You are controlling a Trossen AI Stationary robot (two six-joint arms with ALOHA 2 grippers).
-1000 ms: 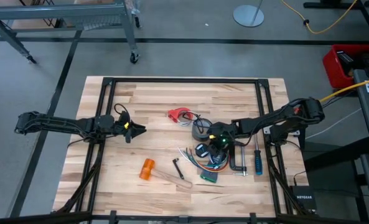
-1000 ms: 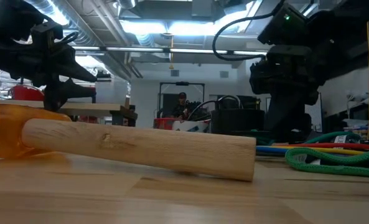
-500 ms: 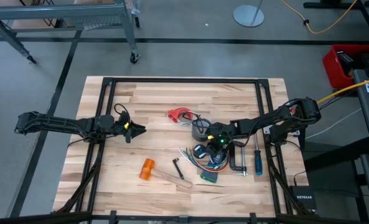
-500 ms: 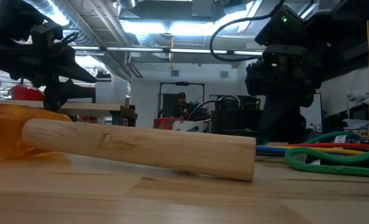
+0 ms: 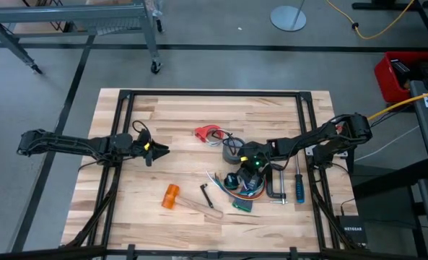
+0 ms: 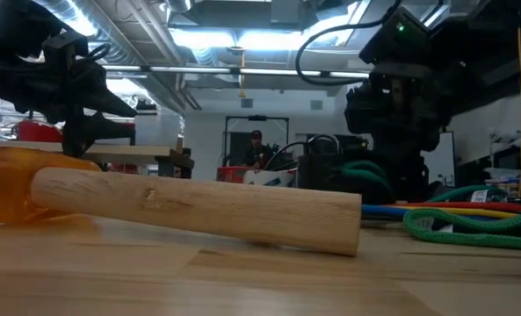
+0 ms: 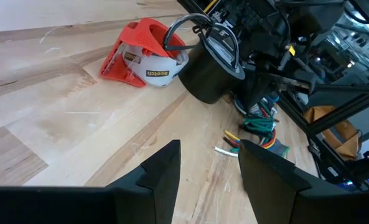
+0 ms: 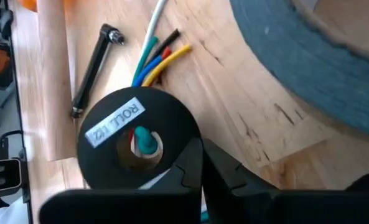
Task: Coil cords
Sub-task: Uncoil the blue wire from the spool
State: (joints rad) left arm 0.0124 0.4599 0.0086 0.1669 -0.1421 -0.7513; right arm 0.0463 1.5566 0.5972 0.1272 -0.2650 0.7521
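My right gripper is shut beside the black spool, so it reopens next, then shifts toward the spool's centre hole to close on its rim (image 8: 185,127).
A bundle of thin coloured cords (image 5: 244,189) lies right of the table's middle. A small black spool of green wire is at it, with a green cord in its centre hole. My right gripper (image 5: 237,173) reaches in from the right, shut on the spool. A dark cord loops (image 7: 185,28) over a red plastic piece (image 5: 208,133) farther back. My left gripper (image 7: 209,152) hovers open at the table's left, pointing toward these things and touching nothing. My right gripper (image 8: 201,163) is shut on the spool's rim (image 8: 187,134), holding it. One finger (image 8: 172,180) lies over the rim and hides part of it. The fingers slant down from the table's right. A green loop (image 6: 364,171) stands up beside them.
A grey tape roll (image 5: 233,148) stands just behind the right gripper. A mallet with an orange head (image 5: 172,196) and a wooden handle (image 6: 198,206) lies near the front. A black hex key (image 5: 207,195), a clamp (image 5: 275,188) and a blue screwdriver (image 5: 298,186) flank the cords.
My right gripper has shut on the spool without travelling. In the low view a green loop of cord has bulged up beside it where none showed before.
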